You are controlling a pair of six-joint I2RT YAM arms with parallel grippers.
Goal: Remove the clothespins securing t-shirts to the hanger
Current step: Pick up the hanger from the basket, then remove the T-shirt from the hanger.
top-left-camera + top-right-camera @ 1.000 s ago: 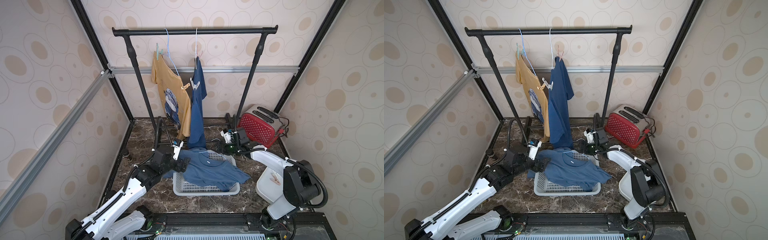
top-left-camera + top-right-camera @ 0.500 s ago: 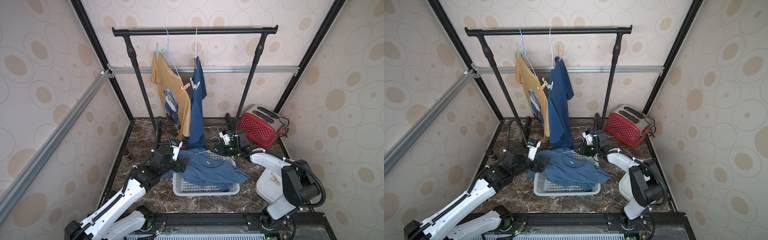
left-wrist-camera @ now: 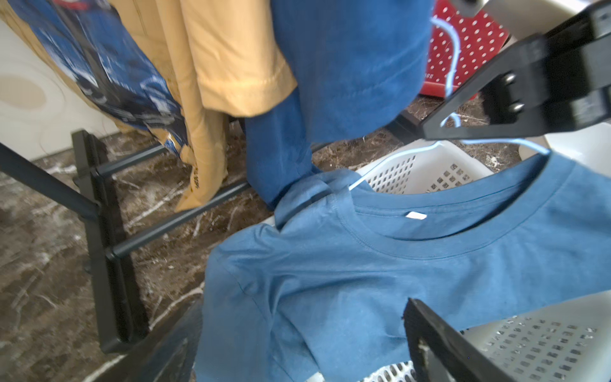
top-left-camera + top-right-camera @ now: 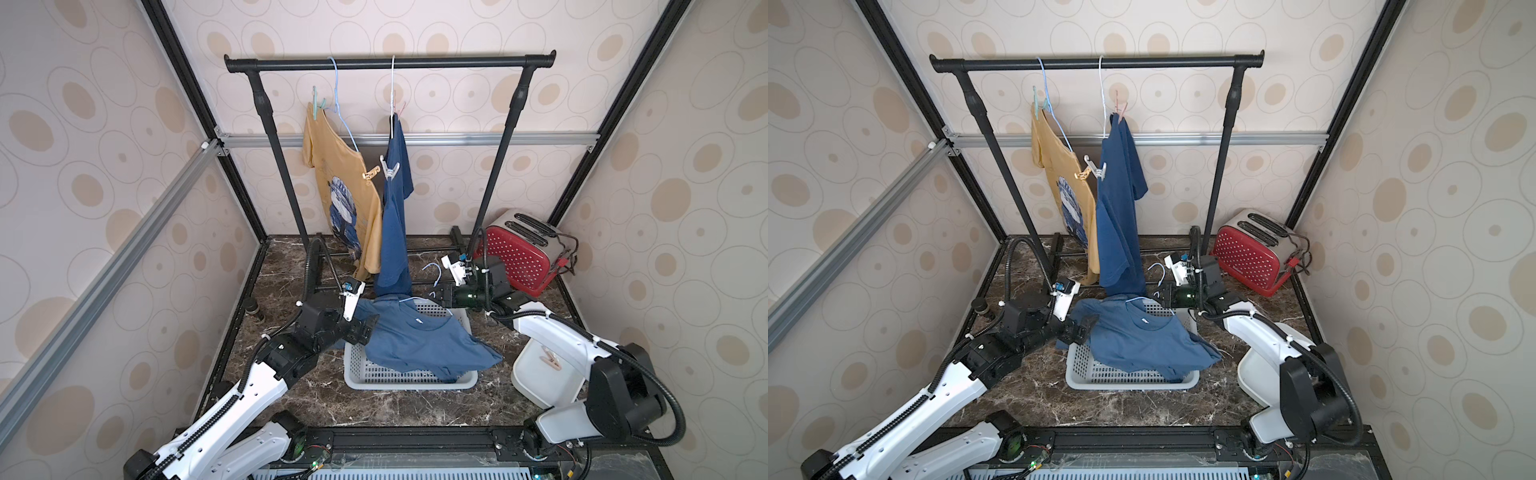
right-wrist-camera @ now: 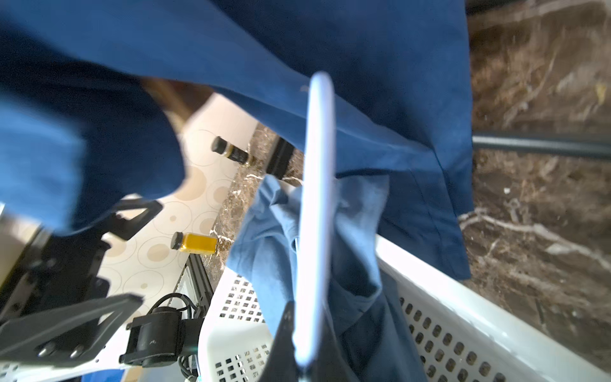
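Observation:
Next, my left gripper grabs the medium blue t-shirt [image 4: 419, 340] at its shoulder rather than its neckline, so the light blue hanger slides free.
A mustard t-shirt [image 4: 345, 183] and a navy t-shirt [image 4: 395, 216] hang on hangers from the rack. On them sit teal [image 4: 316, 104], yellow [image 4: 371, 173], white [image 4: 390, 168] and pinkish [image 4: 401, 109] clothespins. A medium blue t-shirt [image 4: 419, 340] lies draped over the basket [image 4: 399, 376], still on its light blue hanger [image 5: 315, 205]. My right gripper [image 5: 302, 363] is shut on that hanger's wire at the basket's far edge. My left gripper [image 3: 297, 347] stands open at the shirt's shoulder, with cloth between its fingers.
The black rack [image 4: 390, 64] spans the back, and its foot bars lie on the marble floor. A red toaster [image 4: 519, 253] stands at the back right. A white bin [image 4: 544, 374] on the right holds a clothespin [image 4: 550, 358]. Small bottles [image 4: 253, 307] stand by the left wall.
My right gripper has moved up and raised the hook of the light blue hanger. My left gripper has stayed open, almost still beside the shirt.

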